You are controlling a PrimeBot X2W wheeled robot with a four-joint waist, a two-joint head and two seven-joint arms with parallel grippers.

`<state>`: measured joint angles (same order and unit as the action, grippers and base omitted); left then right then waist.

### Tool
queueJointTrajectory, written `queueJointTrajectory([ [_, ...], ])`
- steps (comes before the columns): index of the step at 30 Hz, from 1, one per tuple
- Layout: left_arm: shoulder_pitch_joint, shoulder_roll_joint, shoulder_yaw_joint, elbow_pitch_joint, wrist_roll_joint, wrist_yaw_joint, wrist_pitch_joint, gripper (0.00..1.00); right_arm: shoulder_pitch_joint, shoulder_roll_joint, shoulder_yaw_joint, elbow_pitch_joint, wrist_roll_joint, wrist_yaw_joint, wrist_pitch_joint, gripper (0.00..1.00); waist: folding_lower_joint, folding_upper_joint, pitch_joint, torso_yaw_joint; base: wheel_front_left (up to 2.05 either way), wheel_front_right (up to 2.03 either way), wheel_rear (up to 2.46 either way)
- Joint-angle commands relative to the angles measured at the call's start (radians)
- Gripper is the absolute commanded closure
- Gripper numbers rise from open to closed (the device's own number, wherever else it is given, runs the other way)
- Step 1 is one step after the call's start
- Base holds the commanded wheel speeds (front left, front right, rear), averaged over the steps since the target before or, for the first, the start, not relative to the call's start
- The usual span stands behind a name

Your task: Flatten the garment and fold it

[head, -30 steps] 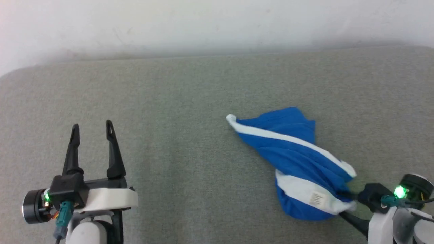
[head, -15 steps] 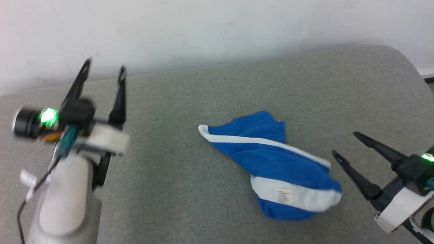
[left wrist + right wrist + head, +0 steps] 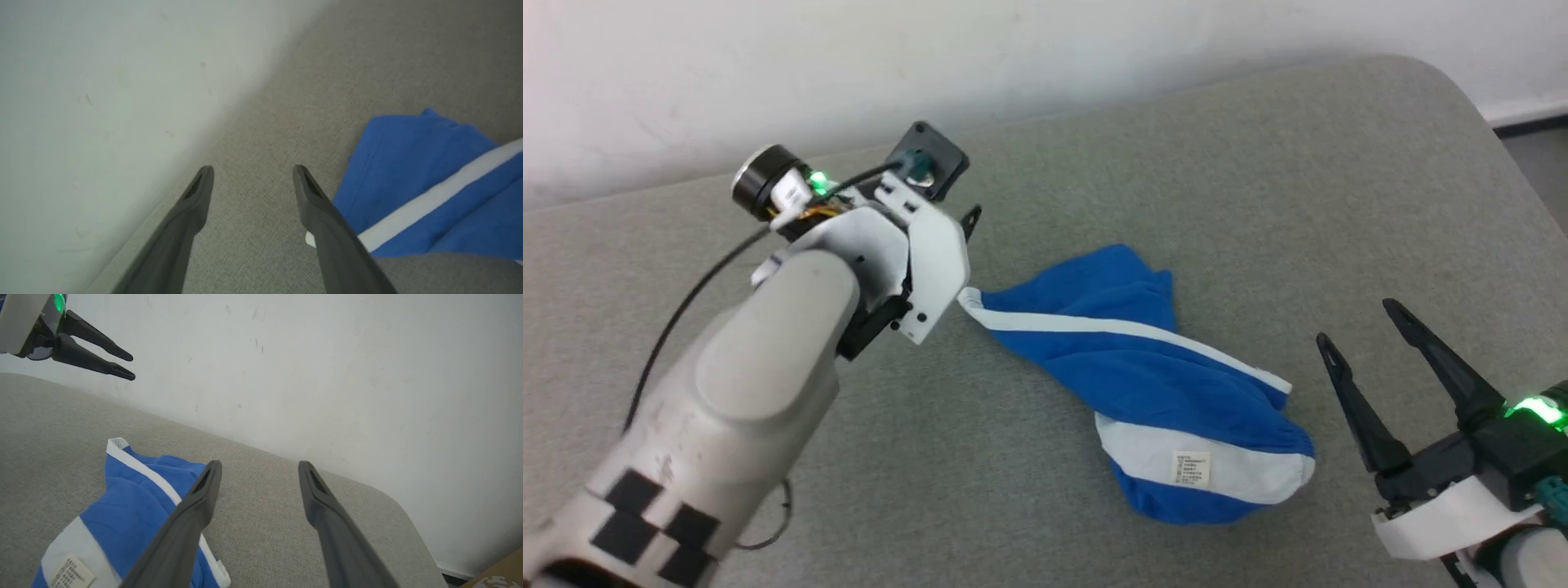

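The left gripper will next grab the garment by its white-trimmed corner (image 3: 971,298) (image 3: 311,239) to flatten it, since that narrow tip sticks out while the garment's blue middle lies bunched in folds.
The garment (image 3: 1143,384) is bright blue with white stripes and lies crumpled on the grey table (image 3: 1094,147), its small white care label (image 3: 1191,468) facing up at the near end. My left gripper (image 3: 251,171) is open above the table beside the garment's (image 3: 408,179) far white-trimmed corner and holds nothing. Its pale wrist (image 3: 915,245) hides most of the fingers in the head view. My right gripper (image 3: 1360,324) is open and empty, to the right of the garment and apart from it. The right wrist view shows the garment (image 3: 122,506) lower left and the left gripper (image 3: 130,367) upper left.
A white wall (image 3: 1013,65) runs along the table's far edge. The table's rounded right corner (image 3: 1462,90) drops to a darker floor (image 3: 1543,155). A corner of a cardboard box (image 3: 498,575) shows at the lower right of the right wrist view.
My right gripper has let go of the garment's near end, opened and drawn back to the right. My left arm has risen and swung toward the garment's far corner. The camera has turned.
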<state>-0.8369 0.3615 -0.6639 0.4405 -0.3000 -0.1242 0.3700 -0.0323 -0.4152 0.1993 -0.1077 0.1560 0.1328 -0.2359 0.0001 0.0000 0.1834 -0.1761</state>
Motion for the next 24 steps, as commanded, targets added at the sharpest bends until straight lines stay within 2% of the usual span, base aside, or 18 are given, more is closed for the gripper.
queueJointTrajectory([
  [1,-0.041,0.024,-0.052,0.009,-0.049,-0.006,0.046,0.0,0.004,0.016,-0.007,0.008,-0.012,-0.002,-0.009,0.0,-0.0001,0.0,0.03,-0.032,0.0,0.0,0.0],
  [8,-0.195,0.108,-0.374,0.027,-0.306,-0.006,0.289,0.0,-0.033,0.075,-0.013,0.035,-0.049,-0.002,-0.023,0.0,-0.0001,0.0,0.093,-0.085,0.0,0.0,0.0],
  [14,-0.25,0.135,-0.547,0.084,-0.431,-0.006,0.373,0.0,-0.078,0.11,-0.001,0.057,-0.054,-0.002,-0.025,0.0,-0.0001,0.0,0.138,-0.123,0.0,0.0,0.0],
  [18,-0.23,0.146,-0.601,0.088,-0.493,-0.006,0.426,0.0,-0.102,0.109,-0.001,0.066,-0.057,-0.002,-0.026,0.0,-0.0001,0.0,0.144,-0.131,0.0,0.0,0.0],
  [19,-0.225,0.149,-0.605,0.08,-0.508,-0.006,0.431,0.73,-0.107,0.102,-0.003,0.069,-0.06,-0.002,-0.026,0.0,-0.0001,0.0,0.143,-0.128,0.0,0.0,0.0],
  [20,-0.225,0.154,-0.608,0.07,-0.518,-0.006,0.425,1.0,-0.114,0.092,-0.006,0.071,-0.064,-0.002,-0.026,0.0,-0.0001,0.0,0.139,-0.124,0.0,0.0,0.0],
  [24,-0.241,0.196,-0.612,0.032,-0.525,-0.006,0.345,1.0,-0.149,0.018,-0.011,0.083,-0.071,-0.002,-0.026,0.0,-0.0001,0.0,0.109,-0.1,0.0,0.0,0.0],
])
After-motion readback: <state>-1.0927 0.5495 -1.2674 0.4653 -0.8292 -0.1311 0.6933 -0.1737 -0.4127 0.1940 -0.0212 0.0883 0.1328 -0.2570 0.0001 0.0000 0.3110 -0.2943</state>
